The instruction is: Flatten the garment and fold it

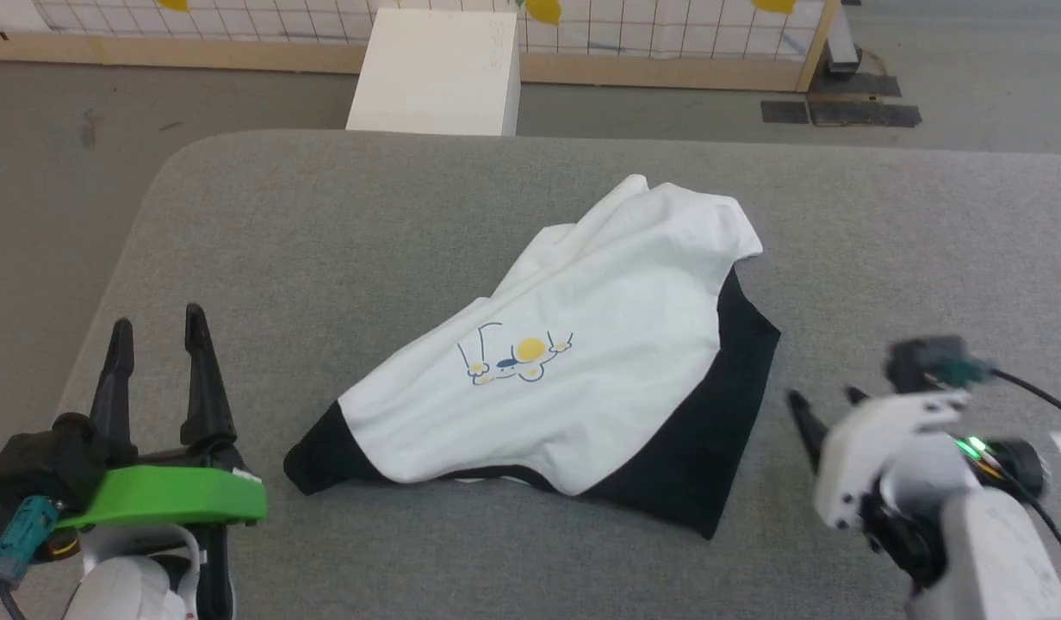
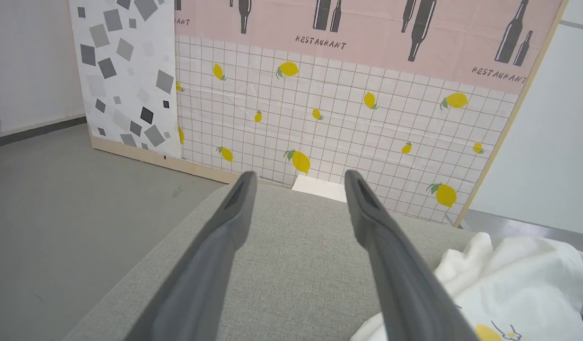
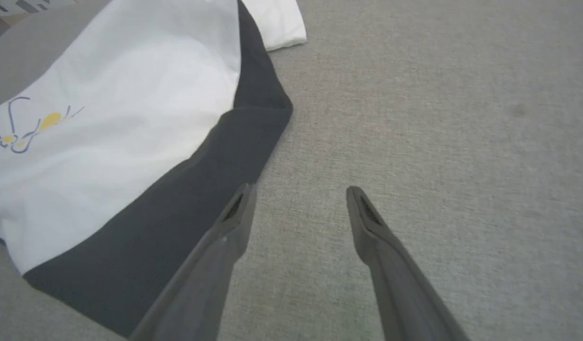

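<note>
I should next grab the T-shirt (image 1: 579, 289) by its black sleeve (image 1: 710, 444) with my right gripper, to spread it flat for folding.
The garment (image 1: 573, 362), a white T-shirt with black sleeves and a small yellow-and-blue print, lies bunched in a rough triangle on the grey padded table (image 1: 324, 241). One black sleeve pokes out at its lower left, the other runs down its right side. My left gripper (image 1: 158, 325) stands open at the lower left, well clear of the cloth, nothing between its fingers. My right gripper (image 1: 828, 398) is open at the lower right, just off the black sleeve's edge (image 3: 187, 203). The garment's white body (image 2: 518, 284) lies right of the left fingers (image 2: 234, 208).
A white box (image 1: 437, 73) stands on the floor beyond the table's far edge, before a tiled lemon-print partition (image 2: 343, 118). Grey floor surrounds the table. Bare table surface stretches left of the garment and to its right (image 3: 438, 118).
</note>
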Controlling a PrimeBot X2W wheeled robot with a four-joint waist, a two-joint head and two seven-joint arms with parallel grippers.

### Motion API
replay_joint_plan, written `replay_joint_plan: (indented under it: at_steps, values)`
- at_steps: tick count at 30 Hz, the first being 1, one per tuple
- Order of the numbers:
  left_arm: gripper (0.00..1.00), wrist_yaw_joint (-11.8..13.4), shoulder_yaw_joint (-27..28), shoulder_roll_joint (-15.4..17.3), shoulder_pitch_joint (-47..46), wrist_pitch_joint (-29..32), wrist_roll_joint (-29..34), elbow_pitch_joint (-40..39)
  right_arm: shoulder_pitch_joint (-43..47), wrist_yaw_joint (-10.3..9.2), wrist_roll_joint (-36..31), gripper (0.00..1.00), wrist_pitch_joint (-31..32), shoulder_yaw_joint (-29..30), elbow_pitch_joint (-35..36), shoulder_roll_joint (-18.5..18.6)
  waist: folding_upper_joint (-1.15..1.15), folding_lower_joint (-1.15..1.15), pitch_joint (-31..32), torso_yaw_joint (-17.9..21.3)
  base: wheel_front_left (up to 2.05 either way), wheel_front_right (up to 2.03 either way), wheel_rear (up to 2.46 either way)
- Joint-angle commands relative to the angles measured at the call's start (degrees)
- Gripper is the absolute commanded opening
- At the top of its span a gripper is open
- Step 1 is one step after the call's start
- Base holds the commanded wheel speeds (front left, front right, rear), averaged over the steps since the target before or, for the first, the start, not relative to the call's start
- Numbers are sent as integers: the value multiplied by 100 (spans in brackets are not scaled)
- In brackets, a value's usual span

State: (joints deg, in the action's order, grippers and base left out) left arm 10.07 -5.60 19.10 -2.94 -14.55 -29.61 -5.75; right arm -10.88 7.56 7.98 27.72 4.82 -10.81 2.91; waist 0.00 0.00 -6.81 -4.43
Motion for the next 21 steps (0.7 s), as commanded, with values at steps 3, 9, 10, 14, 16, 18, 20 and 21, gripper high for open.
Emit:
replay_joint_plan:
  at_steps: [3,9,10,14,16,18,20,21]
  values:
    - [100,-172,169,-356,-43,-41,394,-198,-712,-8,-290,100,117,-275,-346,-3,0,0,-203,-21,0,0,0]
    - [100,-608,293,-913,-153,-43,818,-273,-2044,-8,-1034,100,335,-262,-1334,-3,0,0,-619,-268,0,0,0]
    - [100,-692,306,-994,-196,-43,869,-247,-2231,-8,-1206,100,395,-226,-1522,-3,0,0,-694,-325,0,0,0]
    - [100,-957,393,-1234,-384,-44,1036,-188,-2712,-8,-1738,100,546,-232,-2138,-1,0,0,-970,-511,0,0,0]
    - [100,-1066,430,-1330,-450,-44,1107,-161,-2871,-8,-1903,100,543,-263,-2475,21,0,0,-1076,-582,0,0,0]
    - [100,-1160,457,-1407,-510,-44,1156,-126,-2956,-8,-2009,100,538,-334,-2767,34,0,0,-1147,-640,0,0,0]
    - [100,-1241,492,-1469,-543,-44,1191,-83,-2975,-8,-2043,100,583,-397,-3010,26,0,0,-1174,-669,0,0,0]
    - [100,-1267,513,-1490,-551,-44,1207,-69,-2975,-8,-1997,100,637,-389,-3126,23,0,0,-1181,-672,0,0,0]
